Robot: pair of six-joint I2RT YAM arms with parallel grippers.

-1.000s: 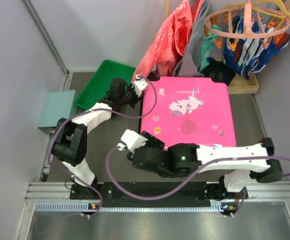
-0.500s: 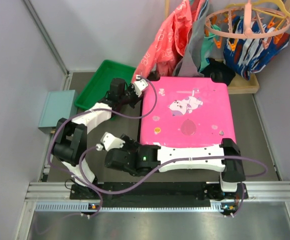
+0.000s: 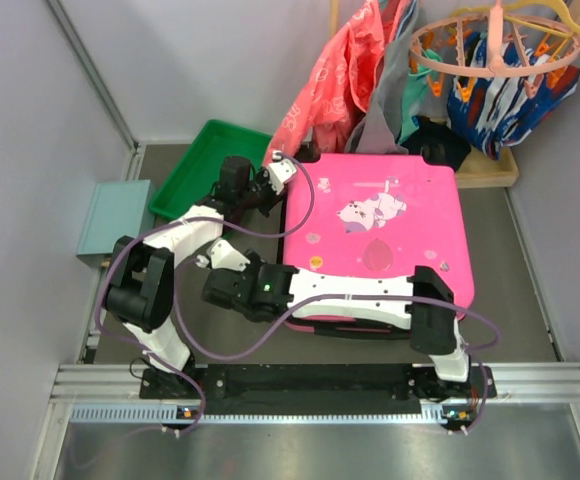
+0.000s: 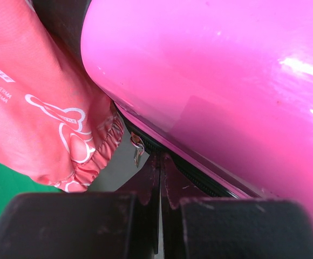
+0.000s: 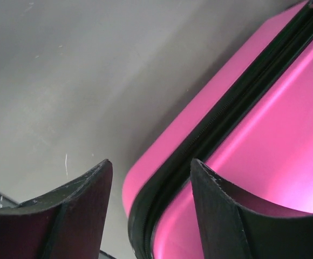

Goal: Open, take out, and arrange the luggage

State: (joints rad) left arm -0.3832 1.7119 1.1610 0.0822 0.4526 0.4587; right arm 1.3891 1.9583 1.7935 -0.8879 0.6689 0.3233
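Observation:
I should grab the luggage next with my right gripper by the zipper seam edge at its rounded near corner (image 5: 155, 189). The zipper pull then stays free for opening.
The hot-pink luggage (image 3: 380, 230) lies flat and closed, stickers up. My left gripper (image 3: 276, 184) is at its far left corner. In the left wrist view the left gripper (image 4: 161, 157) is shut, tips against the black zipper seam (image 4: 199, 181), and a small metal zipper pull (image 4: 137, 148) hangs just left of the tips. My right arm (image 3: 350, 298) stretches along the near side to the luggage's near left corner. The right gripper (image 5: 151, 168) is open and empty, with the luggage's rounded corner (image 5: 145, 189) and its zipper seam (image 5: 216, 127) showing between the fingers.
A green tray (image 3: 195, 165) and a pale-teal box (image 3: 115, 218) sit to the left. A red-orange printed bag (image 3: 330, 80) hangs over the far left corner and shows in the left wrist view (image 4: 38, 108). Clothes and a peg hanger (image 3: 495, 50) hang at the back right.
My right arm has swung left along the luggage's near side, so its gripper went from over the near edge to the near left corner. The left arm has not moved.

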